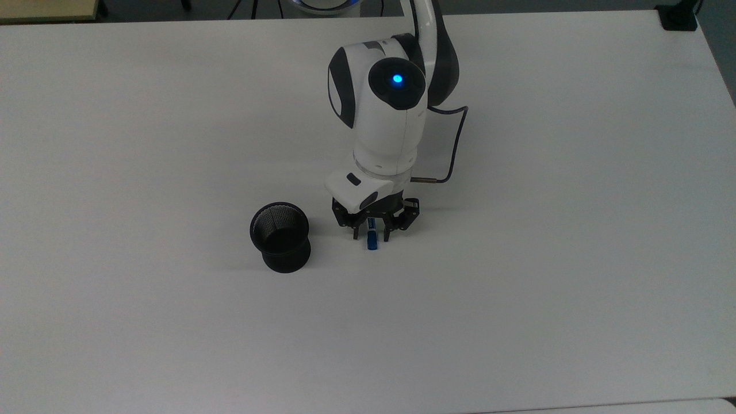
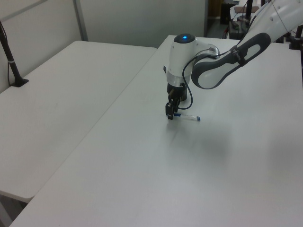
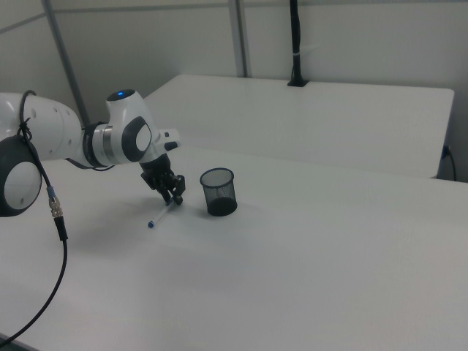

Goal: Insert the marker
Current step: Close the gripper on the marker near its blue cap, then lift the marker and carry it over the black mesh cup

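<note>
The marker's white body (image 2: pixel 189 117) needs to stay free to go into the mesh cup, so my gripper will grab the marker by its blue cap end (image 2: pixel 177 115).
The marker (image 1: pixel 372 240) lies flat on the white table (image 1: pixel 517 287); in the top view its blue cap pokes out below my gripper. My gripper (image 1: pixel 371 234) is down at the table and straddles the marker near its cap end. It is open, one finger on each side, with a small gap to the barrel. The left view has the white barrel and small blue end of the marker (image 2: pixel 190 117) running right from the gripper (image 2: pixel 170 116). The black mesh cup (image 1: pixel 280 236) stands upright to the top view's left of the gripper. In the right view the cup (image 3: pixel 218 191) sits just right of the gripper (image 3: pixel 175 197) and marker (image 3: pixel 157 218).
A dark cable (image 1: pixel 455 144) loops off the wrist on the top view's right. A black clamp (image 1: pixel 678 17) sits at the table's far right corner. A second white table (image 2: pixel 57 94) stands alongside in the left view, with a black post (image 2: pixel 9 52) on it.
</note>
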Tool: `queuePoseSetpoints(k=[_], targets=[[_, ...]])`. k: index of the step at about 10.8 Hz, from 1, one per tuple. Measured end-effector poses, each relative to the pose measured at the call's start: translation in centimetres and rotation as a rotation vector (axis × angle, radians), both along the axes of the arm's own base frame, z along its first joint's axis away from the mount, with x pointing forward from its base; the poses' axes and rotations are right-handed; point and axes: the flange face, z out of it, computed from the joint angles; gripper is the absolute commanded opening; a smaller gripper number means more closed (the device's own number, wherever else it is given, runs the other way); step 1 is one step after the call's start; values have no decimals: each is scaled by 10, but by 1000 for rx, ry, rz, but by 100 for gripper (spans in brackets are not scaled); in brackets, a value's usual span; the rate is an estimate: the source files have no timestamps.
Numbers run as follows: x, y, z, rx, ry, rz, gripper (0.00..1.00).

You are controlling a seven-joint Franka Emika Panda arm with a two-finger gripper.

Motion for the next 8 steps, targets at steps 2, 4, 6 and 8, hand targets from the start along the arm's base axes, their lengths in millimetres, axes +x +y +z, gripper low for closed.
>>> queuePoseSetpoints(k=[2,4,6,8], targets=[[1,1,1,-2,-4,2,7],[2,0,4,0,-11,-4,6],[11,-1,21,6,-46,-13,6],[19,-6,47,15,-94,-33,8]])
